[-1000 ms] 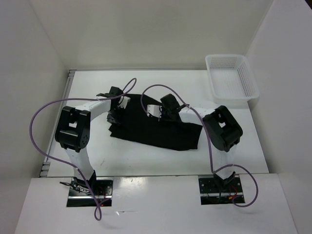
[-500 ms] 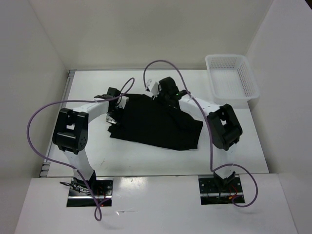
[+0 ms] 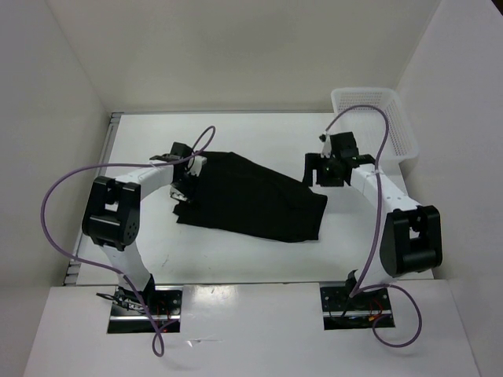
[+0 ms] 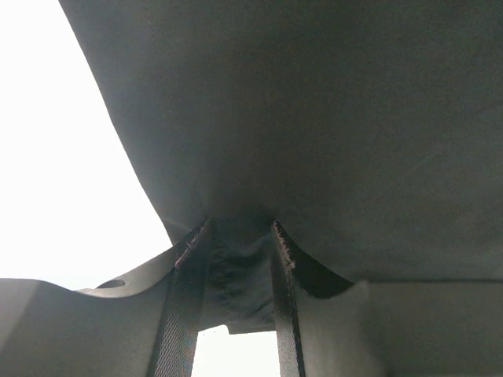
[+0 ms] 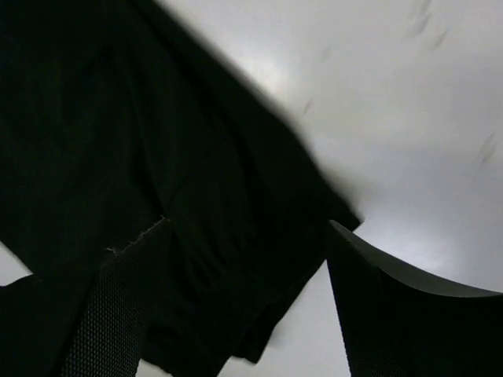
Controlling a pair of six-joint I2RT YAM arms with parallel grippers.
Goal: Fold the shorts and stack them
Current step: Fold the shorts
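Observation:
I need to fold the black shorts [image 3: 251, 200] toward their other end, so my right gripper should next grab the end edge opposite my left gripper.
The black shorts [image 3: 251, 200] lie spread across the middle of the table, folded over on themselves. My left gripper [image 3: 182, 187] sits at their left edge. In the left wrist view its jaws [image 4: 240, 239] are part open around the loose dark fabric [image 4: 314, 118], which fills most of that view. My right gripper [image 3: 318, 173] hangs just off the shorts' upper right end. In the right wrist view its fingers [image 5: 393, 314] stand wide apart with nothing between them, above the shorts' corner [image 5: 118, 157] and bare table.
A white mesh basket [image 3: 373, 122] stands at the back right corner of the table, just behind my right arm. White walls close in the table on the left, back and right. Purple cables loop over both arms.
My right gripper has opened, let go of the shorts and swung right from their back edge to their right end. The cloth it held has dropped flat. The left gripper has stayed put.

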